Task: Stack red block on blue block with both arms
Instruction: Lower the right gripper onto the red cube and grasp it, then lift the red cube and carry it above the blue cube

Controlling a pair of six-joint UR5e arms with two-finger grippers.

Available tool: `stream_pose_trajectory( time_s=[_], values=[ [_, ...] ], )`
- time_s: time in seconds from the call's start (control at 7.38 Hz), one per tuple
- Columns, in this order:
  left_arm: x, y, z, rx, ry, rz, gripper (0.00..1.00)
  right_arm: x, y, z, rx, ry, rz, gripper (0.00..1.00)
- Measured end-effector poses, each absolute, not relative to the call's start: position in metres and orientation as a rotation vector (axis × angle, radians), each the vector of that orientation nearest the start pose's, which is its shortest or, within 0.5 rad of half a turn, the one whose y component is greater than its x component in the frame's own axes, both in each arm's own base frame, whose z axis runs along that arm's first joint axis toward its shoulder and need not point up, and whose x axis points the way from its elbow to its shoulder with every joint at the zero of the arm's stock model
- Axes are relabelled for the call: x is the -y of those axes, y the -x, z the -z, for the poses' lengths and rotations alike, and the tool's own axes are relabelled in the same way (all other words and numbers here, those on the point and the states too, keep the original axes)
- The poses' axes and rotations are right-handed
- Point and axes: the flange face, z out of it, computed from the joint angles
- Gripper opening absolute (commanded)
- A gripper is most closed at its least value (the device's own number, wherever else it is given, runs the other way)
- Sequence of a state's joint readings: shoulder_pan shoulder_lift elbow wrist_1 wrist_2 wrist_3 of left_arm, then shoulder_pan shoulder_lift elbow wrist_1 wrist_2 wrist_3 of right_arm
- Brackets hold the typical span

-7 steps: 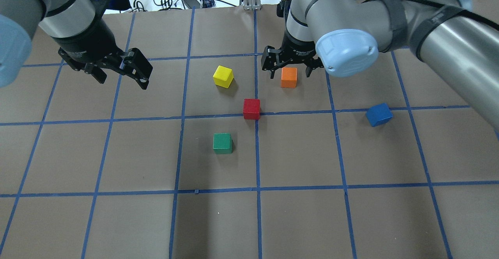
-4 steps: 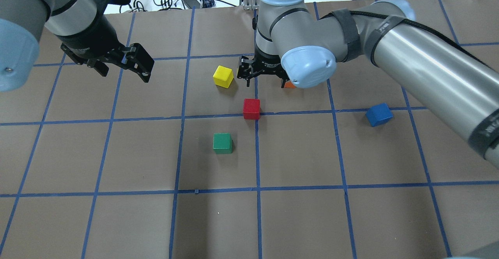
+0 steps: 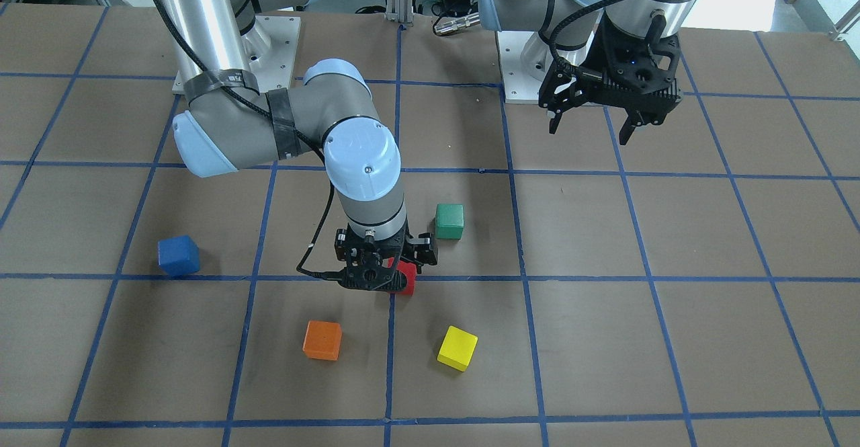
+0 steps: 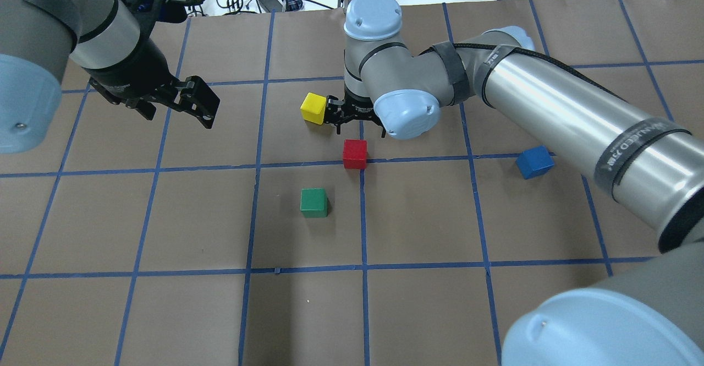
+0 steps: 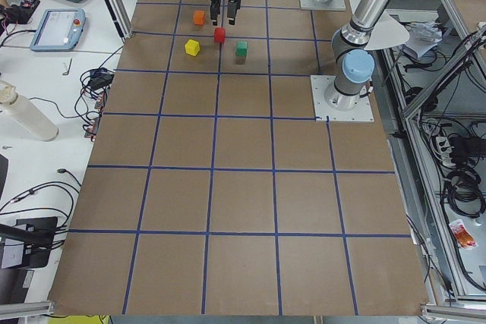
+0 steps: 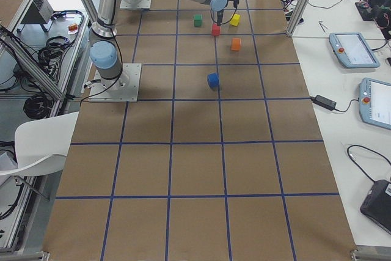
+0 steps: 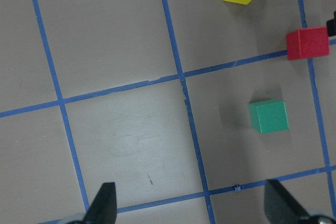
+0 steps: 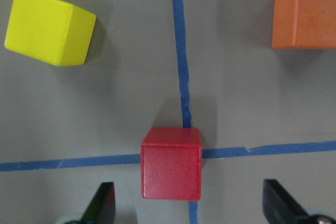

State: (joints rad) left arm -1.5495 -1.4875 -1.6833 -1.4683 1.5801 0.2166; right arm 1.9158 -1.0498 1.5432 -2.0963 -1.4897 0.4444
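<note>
The red block needs to go on the blue block [image 3: 178,256]. My right gripper needs to pick up the red block by its opposite sides next.
The red block [image 4: 355,153] sits on a blue tape crossing near the table's middle. My right gripper [image 4: 355,119] hovers open just above and beyond it, and half hides it in the front view [image 3: 405,279]. In the right wrist view the red block [image 8: 171,163] lies between the two open fingers [image 8: 102,205], apart from both. The blue block [image 4: 534,162] lies alone, far to the right and slightly turned, and shows in the front view [image 3: 179,255]. My left gripper [image 4: 176,107] is open and empty, high over the far left. It also shows in the front view [image 3: 591,128].
A yellow cube [image 4: 314,108] lies just left of the right gripper. An orange cube [image 3: 322,339] lies beyond the red block, hidden by the arm in the overhead view. A green cube [image 4: 314,202] lies nearer the robot. Cables lie past the far edge.
My right arm has swung left, from over the orange cube to over the red block, gripper still open. My left gripper has barely moved.
</note>
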Motion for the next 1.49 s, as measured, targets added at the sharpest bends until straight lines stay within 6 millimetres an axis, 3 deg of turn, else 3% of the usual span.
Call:
stream_pose_trajectory(
  time_s=[0.27, 0.54, 0.68, 0.81, 0.95, 1.08, 1.49],
  values=[
    [0.467, 0.122, -0.483, -3.105, -0.303, 0.117, 1.00, 0.580, -0.360, -0.218, -3.051, -0.166, -0.027, 1.00],
    [0.470, 0.122, -0.484, -3.104, -0.303, 0.120, 1.00, 0.582, -0.362, -0.204, -3.049, -0.185, -0.039, 0.88],
    [0.470, 0.122, -0.485, -3.106, -0.303, 0.122, 1.00, 0.582, -0.361, -0.201, -3.050, -0.188, -0.049, 0.77],
    [0.470, 0.122, -0.486, -3.104, -0.305, 0.125, 1.00, 0.580, -0.362, -0.199, -3.053, -0.188, -0.066, 0.40],
    [0.469, 0.122, -0.487, -3.101, -0.308, 0.131, 1.00, 0.576, -0.364, -0.196, -3.052, -0.183, -0.091, 0.11],
    [0.469, 0.122, -0.488, -3.100, -0.309, 0.132, 1.00, 0.572, -0.368, -0.194, -3.043, -0.178, -0.133, 0.00],
    [0.469, 0.122, -0.488, -3.101, -0.309, 0.133, 1.00, 0.566, -0.371, -0.199, -3.034, -0.168, -0.205, 0.00]
  ],
)
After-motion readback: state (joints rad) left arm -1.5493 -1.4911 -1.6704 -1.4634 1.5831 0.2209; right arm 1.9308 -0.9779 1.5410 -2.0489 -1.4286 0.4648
